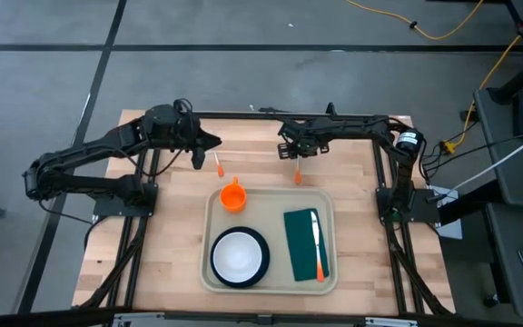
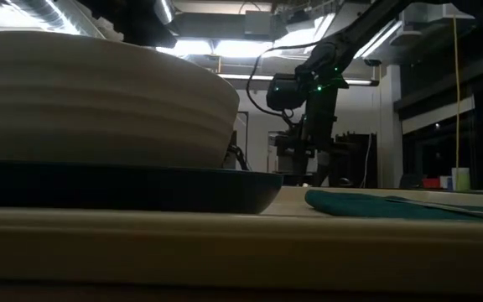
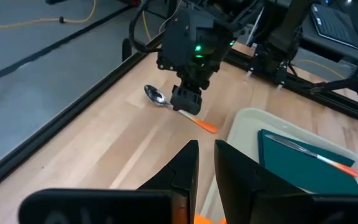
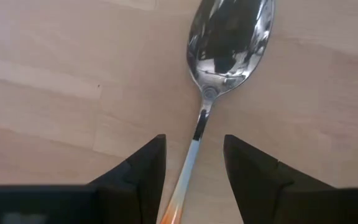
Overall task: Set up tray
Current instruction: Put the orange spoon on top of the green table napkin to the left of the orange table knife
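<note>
I will set the spoon (image 4: 229, 37) on the green cloth in the tray, so next I will grab it by its handle (image 4: 189, 160) with my right gripper.
The cream tray (image 1: 209, 272) holds a dark blue plate (image 1: 216, 238) with a white bowl (image 1: 237, 256), an orange cup (image 1: 233, 195) at its far left corner, and a green cloth (image 1: 300, 247) with an orange-handled knife (image 1: 317, 250) lying on it. A spoon (image 4: 229, 37) with an orange handle (image 1: 297, 175) lies flat on the wood beyond the tray. My right gripper (image 4: 193, 146) points down over it, open, one finger on each side of the handle without touching. My left gripper (image 1: 211, 143) hovers at the far left, nearly shut, with an orange-handled utensil (image 1: 218, 166) below its fingertips. My left gripper is empty, and the orange-handled utensil lies below the fingers, on the table. The left wrist view shows only a narrow gap between the fingers (image 3: 188, 165).
Black frame rails (image 1: 243, 115) run along the table's far edge and down both sides. Bare wood lies between the tray's far rim and the spoon. Cables lie on the floor beyond the table.
</note>
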Tool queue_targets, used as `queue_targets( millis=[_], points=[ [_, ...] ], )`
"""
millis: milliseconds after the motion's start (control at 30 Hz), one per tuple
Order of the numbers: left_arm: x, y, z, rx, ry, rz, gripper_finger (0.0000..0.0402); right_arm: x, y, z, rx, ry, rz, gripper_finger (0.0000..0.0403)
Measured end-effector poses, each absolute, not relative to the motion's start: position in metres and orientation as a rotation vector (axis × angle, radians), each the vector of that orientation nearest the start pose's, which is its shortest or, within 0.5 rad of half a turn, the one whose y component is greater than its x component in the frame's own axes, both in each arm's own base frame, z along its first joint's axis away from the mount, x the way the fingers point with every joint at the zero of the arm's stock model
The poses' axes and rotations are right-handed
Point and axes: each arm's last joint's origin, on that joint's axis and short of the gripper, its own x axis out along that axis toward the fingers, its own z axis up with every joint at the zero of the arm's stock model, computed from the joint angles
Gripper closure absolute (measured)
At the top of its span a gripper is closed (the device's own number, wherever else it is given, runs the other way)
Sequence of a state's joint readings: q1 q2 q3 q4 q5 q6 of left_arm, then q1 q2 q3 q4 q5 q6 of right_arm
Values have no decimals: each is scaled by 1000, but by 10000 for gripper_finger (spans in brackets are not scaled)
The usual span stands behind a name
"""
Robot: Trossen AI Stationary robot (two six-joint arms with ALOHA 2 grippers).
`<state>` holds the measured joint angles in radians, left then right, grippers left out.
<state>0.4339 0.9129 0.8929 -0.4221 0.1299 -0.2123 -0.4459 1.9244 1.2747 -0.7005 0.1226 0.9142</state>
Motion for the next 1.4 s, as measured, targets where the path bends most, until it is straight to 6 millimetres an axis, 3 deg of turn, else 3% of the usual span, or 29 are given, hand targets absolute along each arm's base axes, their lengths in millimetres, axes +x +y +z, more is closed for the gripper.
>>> queue_targets(
  millis=[233,500,800,1100,1400],
  points=[
    [170,75,331,-289,373,339,357,326,-163,156,1004,1027,-1082,237],
    [167,73,333,-276,360,336,357,329,-166,140,1045,1075,-1064,250],
    [162,71,336,-261,347,326,357,327,-171,140,1052,1062,-1076,294],
    [160,70,338,-254,340,325,357,332,-174,141,1039,1002,-1052,387],
    [158,68,339,-257,333,306,357,334,-173,142,1059,1011,-992,393]
  ],
)
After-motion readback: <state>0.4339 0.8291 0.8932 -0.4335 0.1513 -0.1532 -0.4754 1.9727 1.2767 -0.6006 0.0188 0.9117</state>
